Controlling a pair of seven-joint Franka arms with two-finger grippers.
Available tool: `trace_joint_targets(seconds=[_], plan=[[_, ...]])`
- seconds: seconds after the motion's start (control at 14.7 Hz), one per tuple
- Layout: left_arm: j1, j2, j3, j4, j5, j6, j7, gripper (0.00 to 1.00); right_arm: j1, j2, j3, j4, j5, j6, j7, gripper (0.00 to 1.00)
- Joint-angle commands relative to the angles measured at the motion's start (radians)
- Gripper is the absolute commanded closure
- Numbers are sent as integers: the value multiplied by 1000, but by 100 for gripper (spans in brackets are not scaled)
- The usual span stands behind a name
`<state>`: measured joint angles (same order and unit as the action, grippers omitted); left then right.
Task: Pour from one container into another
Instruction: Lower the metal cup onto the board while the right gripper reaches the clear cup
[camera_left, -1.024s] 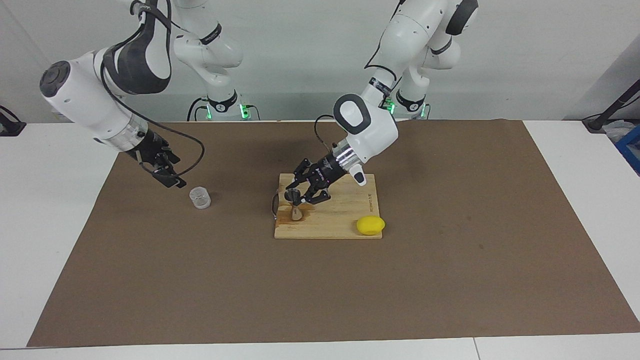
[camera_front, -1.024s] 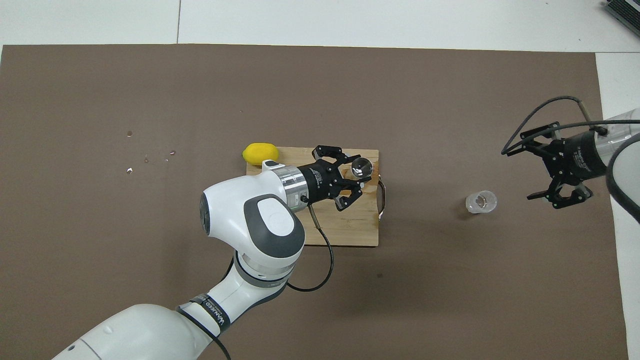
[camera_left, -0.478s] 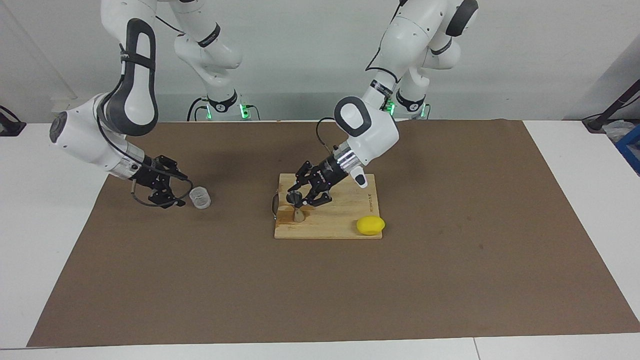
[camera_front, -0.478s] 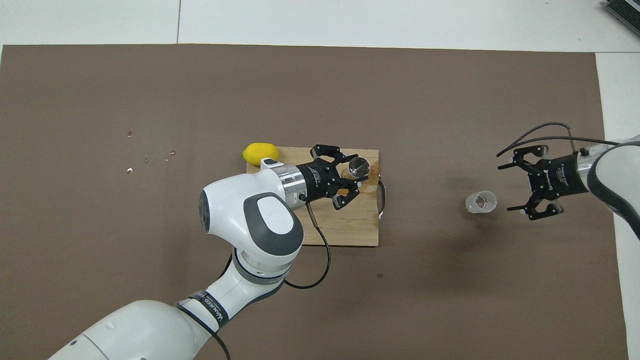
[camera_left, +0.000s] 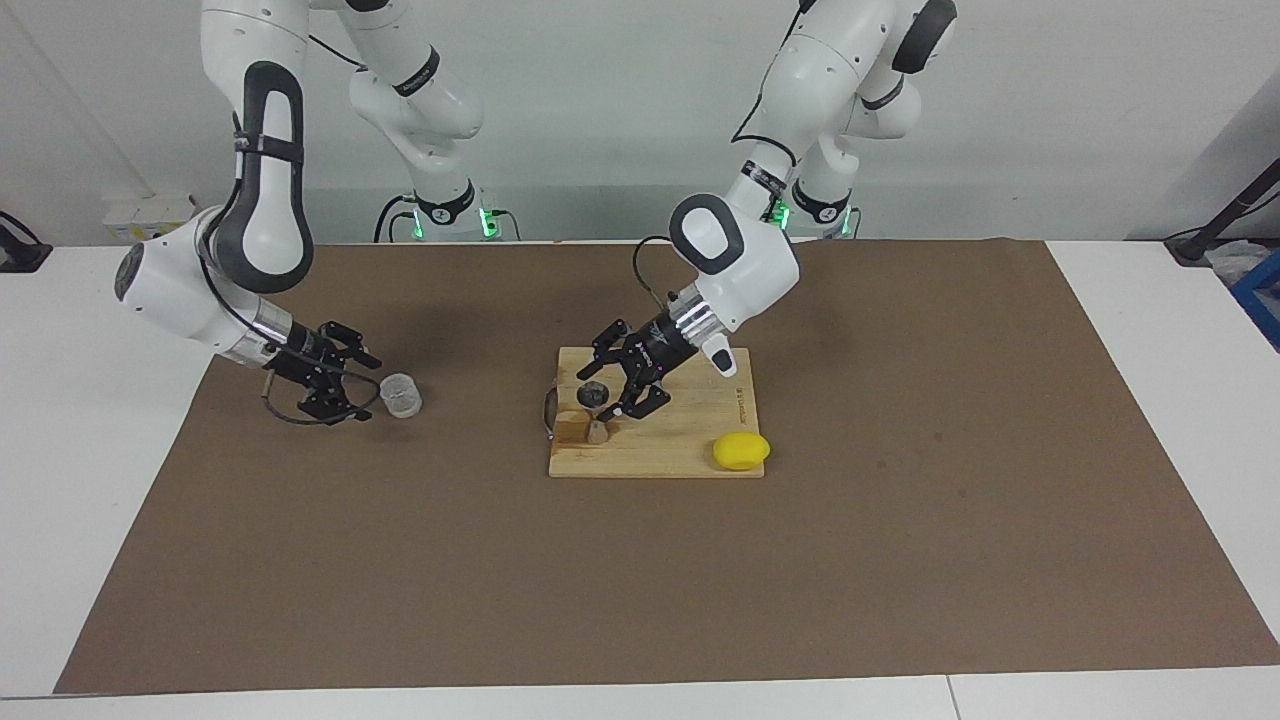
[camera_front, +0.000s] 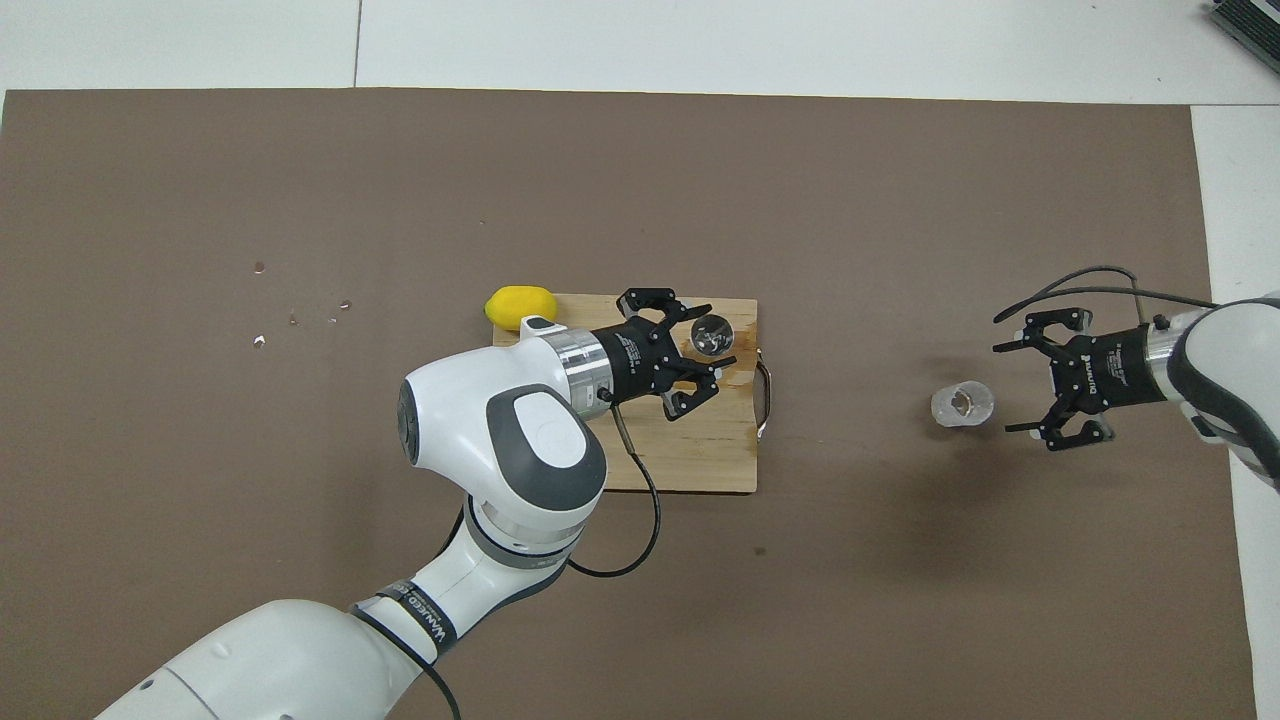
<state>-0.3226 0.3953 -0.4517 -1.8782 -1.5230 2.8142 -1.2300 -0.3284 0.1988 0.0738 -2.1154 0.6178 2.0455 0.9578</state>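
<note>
The clear glass cup has to pour into the steel jigger (camera_front: 712, 335). The robot's right gripper will next grab it by its side (camera_front: 949, 408), so the cup's rim stays free.
The clear glass cup (camera_left: 401, 395) (camera_front: 963, 403) stands on the brown mat toward the right arm's end of the table. My right gripper (camera_left: 366, 388) (camera_front: 1005, 388) is low and open just beside it, jaws turned toward the cup, which is outside them. The steel jigger (camera_left: 593, 402) (camera_front: 712, 335) stands on the wooden cutting board (camera_left: 690, 440) (camera_front: 700, 455). Around the jigger's top is my left gripper (camera_left: 612, 392) (camera_front: 716, 336), open, with a finger on each side and a small gap to the metal.
A yellow lemon (camera_left: 741, 450) (camera_front: 521, 306) lies at the board's corner toward the left arm's end. A wet stain (camera_front: 742, 372) marks the board by the jigger. The board's metal handle (camera_front: 766, 392) faces the cup. Small drops (camera_front: 300, 320) dot the mat.
The right gripper has dropped low and moved in beside the glass cup. The left gripper's fingers, shut on the jigger before, have opened off it.
</note>
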Motion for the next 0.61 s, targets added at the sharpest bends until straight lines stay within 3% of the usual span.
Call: trace_joint_targets(seconds=[0.0,0.14,0.55], plan=[[-1,-4,1,8,40,7,-6,0,-44,48,12,-18,63,25,-102,0],[0,-33,-1,8,102,-13,-13,0,-54,77,12,-20,164,10,-122,0],[166,-205,5,-45,237,-329,-17,0,-46,80,14,-87,287,12,-177,0]])
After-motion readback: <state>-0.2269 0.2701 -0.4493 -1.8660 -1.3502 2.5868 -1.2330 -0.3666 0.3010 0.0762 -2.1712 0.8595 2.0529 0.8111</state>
